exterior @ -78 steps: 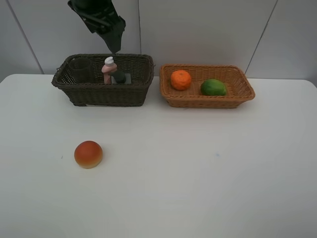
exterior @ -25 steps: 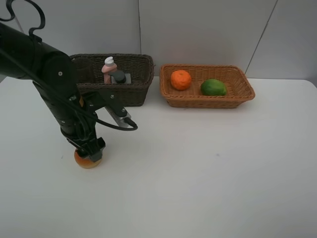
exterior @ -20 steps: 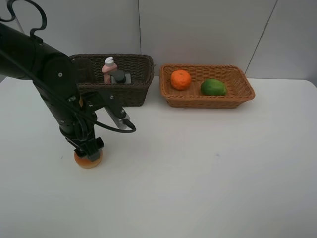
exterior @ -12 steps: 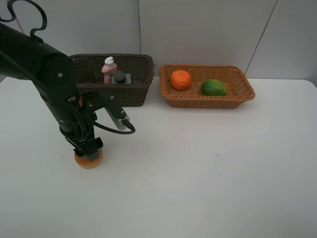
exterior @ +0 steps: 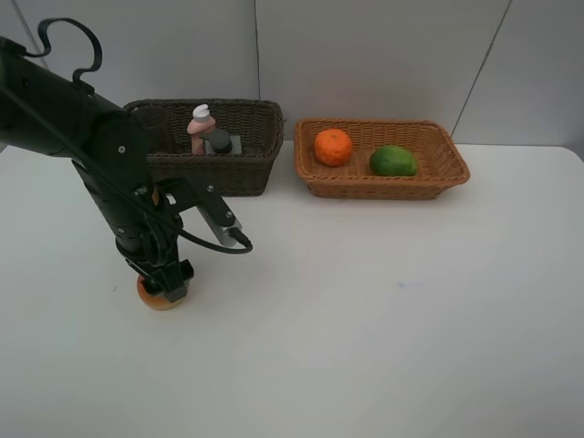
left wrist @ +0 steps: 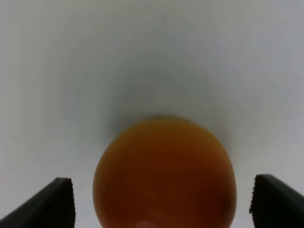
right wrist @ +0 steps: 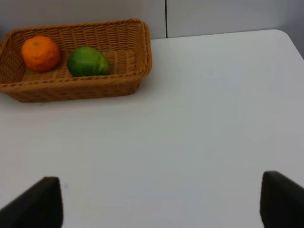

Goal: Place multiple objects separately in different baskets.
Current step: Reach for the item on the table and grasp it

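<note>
My left gripper picks up the round fruit by its rounded sides next, to sort the red-orange fruit into the tan basket (exterior: 360, 181).
The red-orange fruit (exterior: 159, 296) lies on the white table at the front left. My left gripper (exterior: 165, 279) is down over it, open, one fingertip on each side of the red-orange fruit, with gaps on both sides. The dark brown basket (exterior: 246, 164) holds the pink bottle (exterior: 199, 127) and the dark grey box (exterior: 222, 141). The light tan basket (exterior: 436, 170) holds the orange (exterior: 333, 146) and the lime (exterior: 393, 161). My right gripper (right wrist: 160, 203) is open over bare table, and its view shows the tan basket (right wrist: 144, 52), orange (right wrist: 41, 53) and lime (right wrist: 87, 61).
The two baskets stand side by side along the back wall. My left arm (exterior: 100, 146) leans in from the left and covers the dark basket's left end. White tabletop (exterior: 383, 310) stretches across the middle and right.
The left arm came from above the dark basket down to the red-orange fruit. In the last second it shifted only slightly, settling a little lower around the red-orange fruit.
</note>
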